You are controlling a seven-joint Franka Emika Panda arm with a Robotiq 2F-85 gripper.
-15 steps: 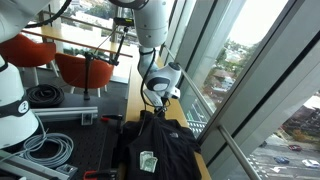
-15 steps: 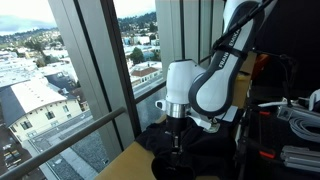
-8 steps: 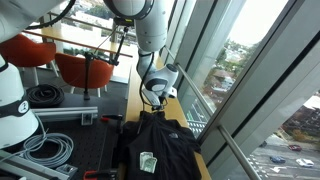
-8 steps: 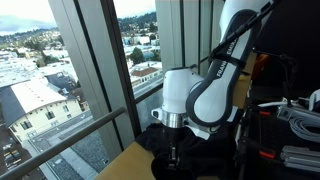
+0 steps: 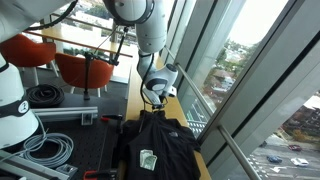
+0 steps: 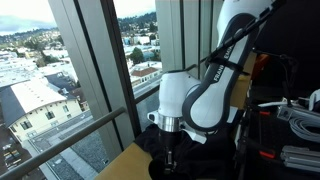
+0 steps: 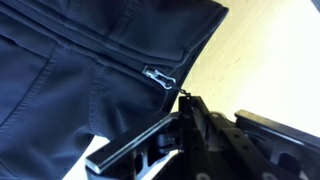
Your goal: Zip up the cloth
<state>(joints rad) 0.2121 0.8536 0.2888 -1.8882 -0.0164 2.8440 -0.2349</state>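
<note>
I need to open my gripper: the zipper slider is at the cloth's edge and my fingers are over wood, so the zipper pull would rest there if I let go.
The black cloth lies on the wooden table, its pale patch on the front. It also shows in an exterior view and fills the upper left of the wrist view. My gripper is low over the cloth's top end, by the window; it also shows in an exterior view. In the wrist view the jaws are closed together, their tip touching the end of the silver zipper pull near the cloth's edge.
Glass window panes and frames run close along the table's far side. Red chairs, coiled cables and a white robot base are on the other side. Bare wood lies beside the cloth.
The arm has shifted a little along the cloth's centre line, toward its top end, with the gripper staying low and closed. The cloth's outline looks unchanged.
</note>
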